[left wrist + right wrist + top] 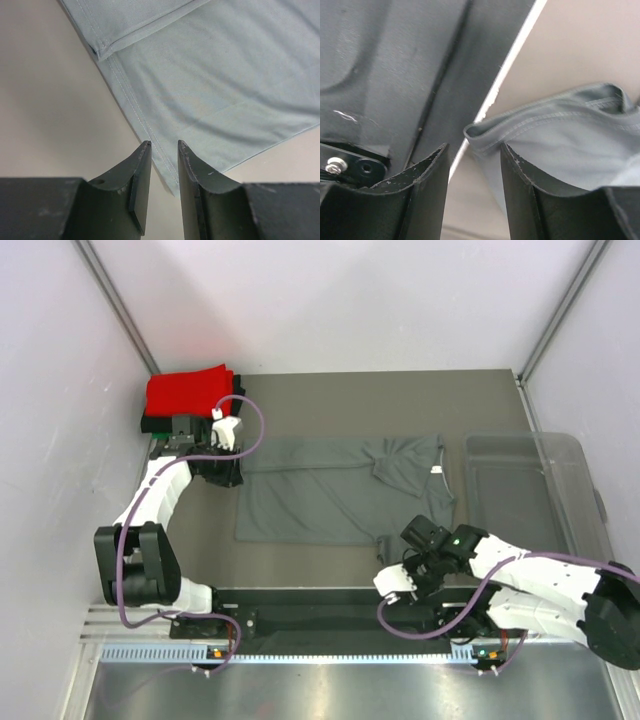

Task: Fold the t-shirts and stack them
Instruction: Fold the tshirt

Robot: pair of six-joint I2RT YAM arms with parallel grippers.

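My right gripper is going to grab the dark grey t-shirt next by the curled hem at its near corner, to fold that side of the t-shirt inward.
The dark grey t-shirt [330,490] lies spread flat on the table, with one sleeve folded in at its far right. My left gripper [228,476] is open at the shirt's left edge. In the left wrist view the gripper [164,145] straddles a hemmed corner of the shirt [220,75] with a narrow gap. My right gripper [414,582] is open at the shirt's near right corner. In the right wrist view the gripper [475,147] has a curled hem of the shirt [570,145] at its tips. A folded red t-shirt [188,392] lies on a black one [152,424] at the far left.
A clear plastic bin [530,490] stands to the right of the shirt. The black base rail [330,605] runs along the near edge and shows dark in the right wrist view [395,65]. White walls close in both sides.
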